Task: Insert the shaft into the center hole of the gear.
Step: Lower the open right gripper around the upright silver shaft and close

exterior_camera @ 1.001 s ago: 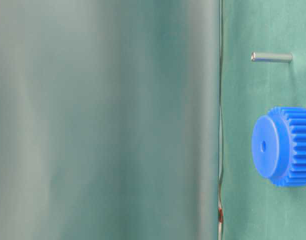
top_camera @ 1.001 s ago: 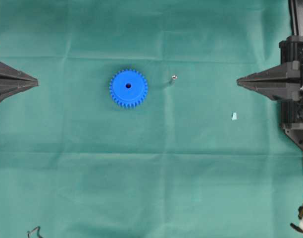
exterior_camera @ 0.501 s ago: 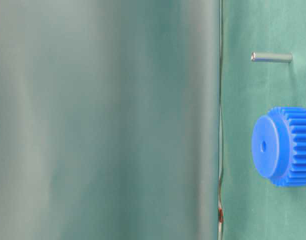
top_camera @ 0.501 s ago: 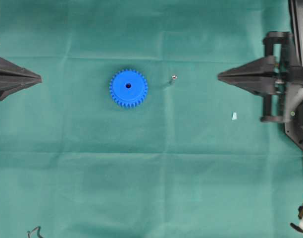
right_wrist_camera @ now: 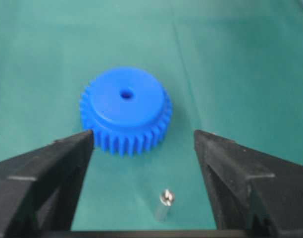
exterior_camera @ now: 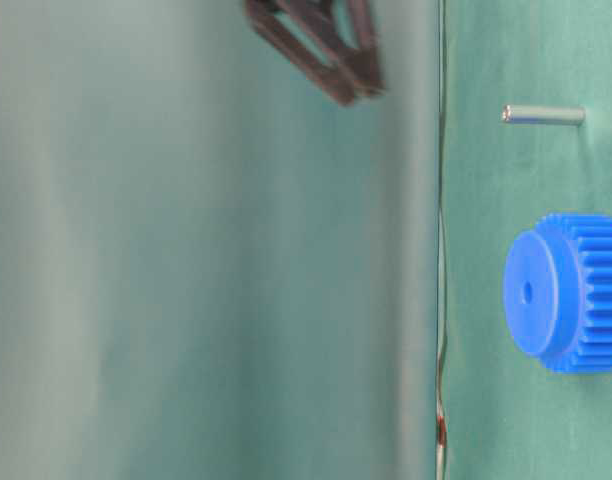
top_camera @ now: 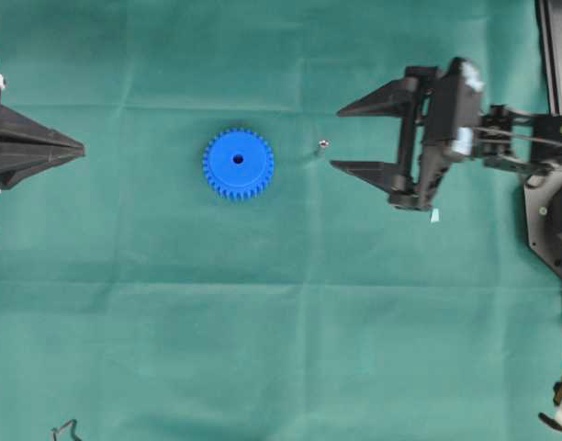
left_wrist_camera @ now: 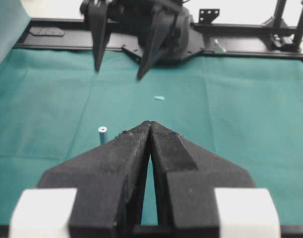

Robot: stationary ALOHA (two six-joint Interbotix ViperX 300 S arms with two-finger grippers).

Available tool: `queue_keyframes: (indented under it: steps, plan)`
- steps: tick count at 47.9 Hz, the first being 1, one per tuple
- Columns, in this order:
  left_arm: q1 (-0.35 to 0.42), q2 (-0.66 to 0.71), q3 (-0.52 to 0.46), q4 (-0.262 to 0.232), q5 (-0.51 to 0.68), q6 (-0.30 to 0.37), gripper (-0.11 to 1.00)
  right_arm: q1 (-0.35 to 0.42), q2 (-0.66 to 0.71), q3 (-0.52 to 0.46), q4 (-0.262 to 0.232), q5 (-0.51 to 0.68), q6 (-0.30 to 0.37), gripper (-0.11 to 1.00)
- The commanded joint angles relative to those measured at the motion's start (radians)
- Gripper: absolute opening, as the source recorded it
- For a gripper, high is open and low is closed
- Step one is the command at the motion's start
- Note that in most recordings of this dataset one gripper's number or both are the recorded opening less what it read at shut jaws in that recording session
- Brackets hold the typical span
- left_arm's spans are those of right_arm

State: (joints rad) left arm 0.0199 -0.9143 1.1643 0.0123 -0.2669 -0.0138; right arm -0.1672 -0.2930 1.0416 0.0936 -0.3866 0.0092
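My right gripper should next grab the shaft by its upper end [top_camera: 323,144], so that the shaft can fit into the gear's center hole [top_camera: 238,159].
The blue gear [top_camera: 238,163] lies flat on the green cloth with its dark center hole [top_camera: 238,159] facing up. The shaft [top_camera: 323,144], a thin silvery pin, stands upright on the cloth to the gear's right, apart from it. My right gripper [top_camera: 336,139] is open wide just right of the shaft, touching nothing. In the right wrist view the shaft [right_wrist_camera: 164,203] stands low between the spread fingers, with the gear [right_wrist_camera: 126,109] beyond. My left gripper [top_camera: 82,147] is shut and empty at the left edge. Its fingers [left_wrist_camera: 150,124] hide the gear; the shaft [left_wrist_camera: 102,135] shows beside them.
A small pale blue scrap [top_camera: 434,215] lies on the cloth under the right arm. The black frame [top_camera: 552,55] runs along the right edge. A bit of dark wire [top_camera: 62,429] sits at the bottom left corner. The table-level view shows the gear [exterior_camera: 571,293] and shaft [exterior_camera: 543,115].
My right gripper has travelled left from the table's right edge to beside the shaft and has opened wide. The left gripper has crept slightly right, still shut. Gear and shaft have not moved.
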Motion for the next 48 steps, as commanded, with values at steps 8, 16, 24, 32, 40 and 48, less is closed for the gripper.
queue_keyframes:
  steps: [8, 16, 24, 32, 40, 48]
  plan:
    - [0.003, 0.014, -0.021, 0.002, 0.000, 0.002, 0.00, -0.032, 0.158, -0.015, 0.034, -0.095, 0.002, 0.83]
    - [0.003, 0.018, -0.021, 0.002, 0.005, 0.002, 0.00, -0.034, 0.256, -0.014, 0.066, -0.143, 0.003, 0.83]
    - [0.003, 0.018, -0.021, 0.002, 0.005, 0.002, 0.00, -0.034, 0.318, -0.018, 0.087, -0.179, 0.003, 0.82]
    - [0.003, 0.021, -0.021, 0.002, 0.012, 0.002, 0.00, -0.034, 0.334, -0.026, 0.087, -0.190, 0.003, 0.81]
    - [0.003, 0.021, -0.021, 0.000, 0.014, 0.002, 0.00, -0.031, 0.334, -0.028, 0.087, -0.189, 0.003, 0.75]
    - [0.005, 0.021, -0.023, 0.002, 0.014, 0.002, 0.00, -0.018, 0.336, -0.026, 0.084, -0.184, 0.003, 0.41]
